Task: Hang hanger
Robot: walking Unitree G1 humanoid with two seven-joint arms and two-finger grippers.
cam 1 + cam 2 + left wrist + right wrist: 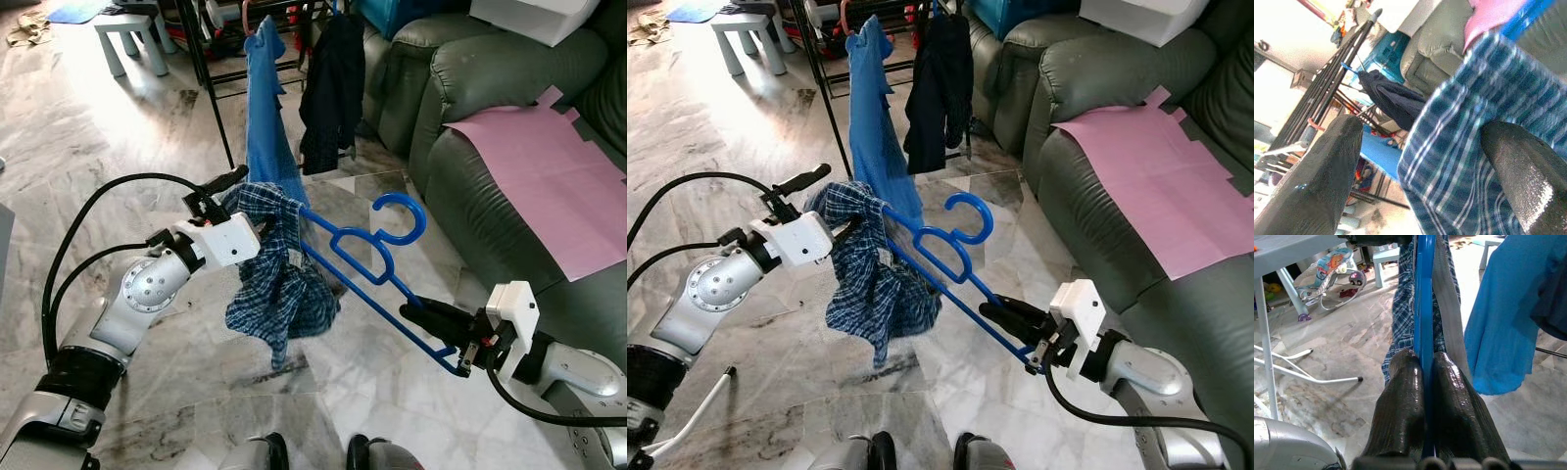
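Note:
My left gripper takes hold of the shirt by its top edge [261,200] next, which the hanger's end holds up, since the plaid shirt's lower cloth [282,311] dangles slack.
A blue plastic hanger [358,257] slants over the marble floor, its hook [402,211] pointing up towards the sofa. My right gripper [416,313] is shut on the hanger's lower end; in the right wrist view both fingers [1400,401] press against the blue bar [1424,308]. A blue plaid shirt [279,284] hangs bunched over the hanger's far end. My left gripper [257,201] is at the top of that shirt, open. One finger sticks out above the cloth, and the plaid fabric [1464,161] lies between the two spread fingers [1322,171].
A black clothes rack [211,88] stands ahead with a blue garment [266,117] and a dark garment [333,78] hanging on it. A green sofa [470,88] with a pink sheet [549,166] lies to the right. A small white table [132,34] stands at the far left.

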